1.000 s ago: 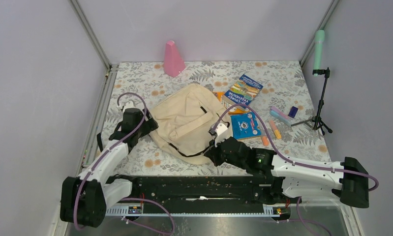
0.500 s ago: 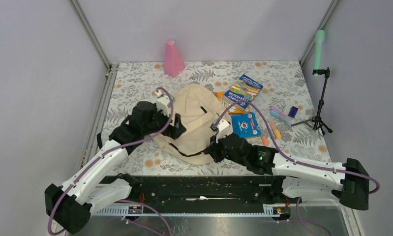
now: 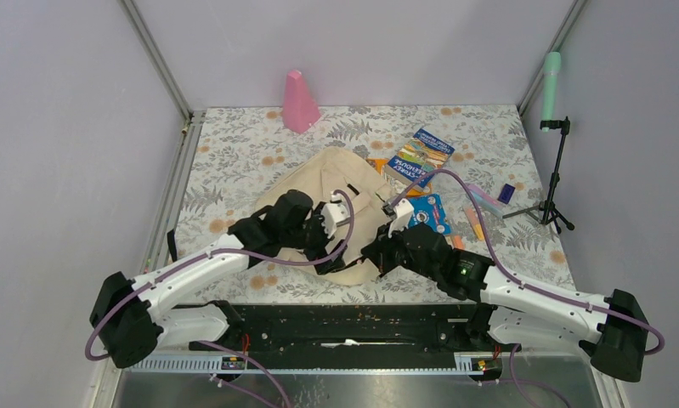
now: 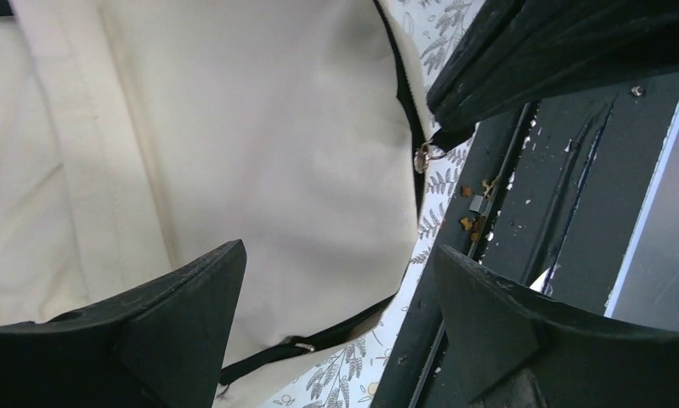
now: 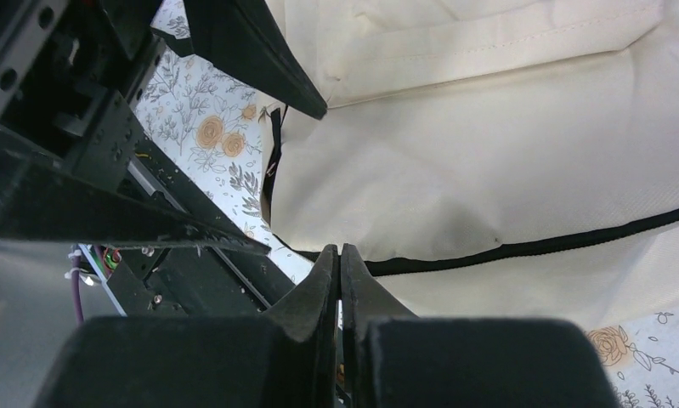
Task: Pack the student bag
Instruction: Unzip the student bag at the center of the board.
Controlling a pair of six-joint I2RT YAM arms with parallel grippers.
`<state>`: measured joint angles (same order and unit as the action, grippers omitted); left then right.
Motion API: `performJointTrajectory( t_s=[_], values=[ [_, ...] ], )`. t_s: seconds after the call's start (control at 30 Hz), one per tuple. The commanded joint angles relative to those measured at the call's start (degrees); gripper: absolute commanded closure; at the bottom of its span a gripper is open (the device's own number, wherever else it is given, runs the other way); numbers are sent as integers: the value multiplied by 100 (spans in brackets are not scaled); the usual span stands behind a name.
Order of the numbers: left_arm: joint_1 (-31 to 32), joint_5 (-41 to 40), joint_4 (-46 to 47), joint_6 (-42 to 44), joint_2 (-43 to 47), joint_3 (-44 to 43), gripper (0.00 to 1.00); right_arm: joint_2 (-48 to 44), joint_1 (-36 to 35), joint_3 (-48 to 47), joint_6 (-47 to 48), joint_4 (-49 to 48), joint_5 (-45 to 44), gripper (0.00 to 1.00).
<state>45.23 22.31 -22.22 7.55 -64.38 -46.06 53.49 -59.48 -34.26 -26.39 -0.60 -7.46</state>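
I will next grab the bag with my left gripper by the cream edge of its opening, leaving the bag's opening free for books.
The beige student bag (image 3: 340, 191) lies flat mid-table, its black zipper line (image 5: 540, 246) running along the near edge. My left gripper (image 3: 325, 253) hovers over the bag's near edge. It is open, with beige fabric and a black strap between its wide fingers (image 4: 178, 319) and nothing gripped. My right gripper (image 3: 376, 255) is shut at the zipper line (image 5: 340, 252). In the left wrist view a small metal ring (image 4: 424, 156) hangs at its tip, so it holds the zipper pull. The two grippers are close, facing each other.
Books (image 3: 419, 155), a blue round-printed booklet (image 3: 426, 218), orange markers (image 3: 475, 224), a pink-blue eraser (image 3: 483, 200) and a small dark block (image 3: 506, 193) lie right of the bag. A pink cone (image 3: 300, 102) stands at the back, a tripod (image 3: 557, 174) far right. A black rail (image 3: 353, 319) runs along the near edge.
My left arm has swung right, from the bag's left side across it to its near edge, close to the right gripper. The right gripper stayed shut and shifted slightly right.
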Motion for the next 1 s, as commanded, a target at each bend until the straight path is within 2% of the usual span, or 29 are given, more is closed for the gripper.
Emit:
performJointTrajectory(
  t_s=[0.0, 0.37, 0.53, 0.67, 0.97],
  values=[
    [202, 221, 485, 119, -236, -340, 16, -156, 60, 51, -132, -279, 79, 100],
    [371, 733, 822, -118, -479, -139, 11, -215, 77, 101, -151, -278, -7, 100],
    [538, 217, 766, -157, -686, -191, 14, -232, 86, 112, -173, -276, 12, 100],
    [607, -137, 599, -171, -777, -313, 37, -268, 86, 164, -206, -275, -30, 100],
    [636, -106, 370, -142, -905, -478, 79, -379, 84, 234, -270, -202, -373, 100]
  ],
)
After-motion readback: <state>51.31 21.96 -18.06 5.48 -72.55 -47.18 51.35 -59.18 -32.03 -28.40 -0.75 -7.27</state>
